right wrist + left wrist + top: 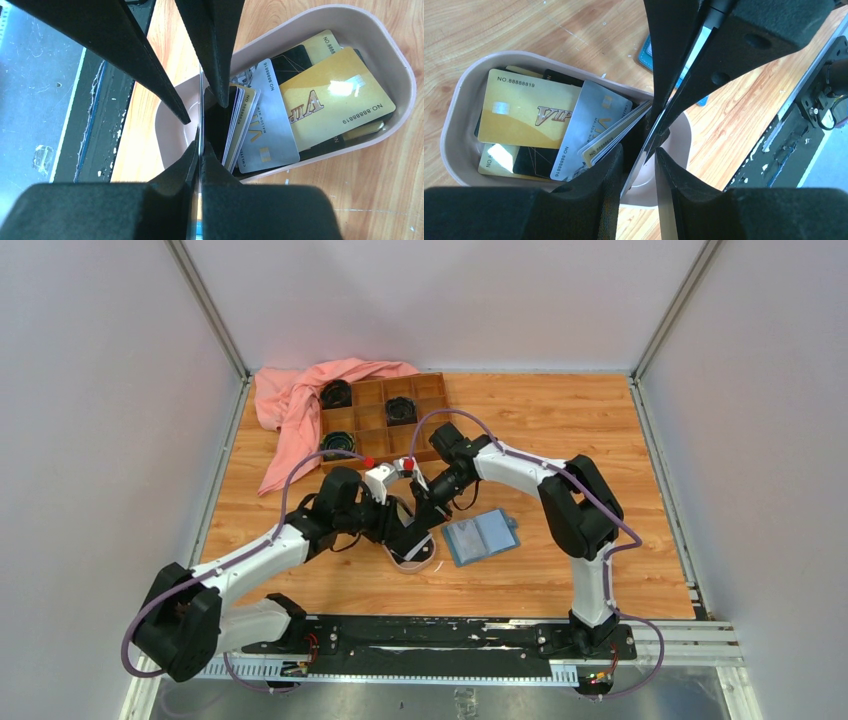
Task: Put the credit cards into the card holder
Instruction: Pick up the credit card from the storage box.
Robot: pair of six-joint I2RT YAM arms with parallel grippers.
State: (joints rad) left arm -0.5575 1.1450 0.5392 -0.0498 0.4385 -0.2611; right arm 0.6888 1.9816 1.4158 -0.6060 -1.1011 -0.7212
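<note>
The thin card's edge (635, 171) is between my fingers, and they reach past the card's end. My left gripper needs to close on the card now, as it would hold it.
Several credit cards lie in a pink oval dish (414, 560): a gold card (524, 112), a silver card (591, 122), black ones beneath. They also show in the right wrist view, gold (335, 100) and silver (270, 125). My right gripper (200, 146) is shut on one thin card held edge-on (200, 100) over the dish's end. My left gripper (640, 149) is open, its fingers on either side of that card, which leans on one finger. The blue card holder (481, 537) lies open on the table, right of the dish. Both grippers meet above the dish (415, 525).
A brown wooden compartment tray (385, 415) with black round items stands at the back. A pink cloth (295, 405) drapes over its left side. The black base rail (430, 635) runs along the near edge.
</note>
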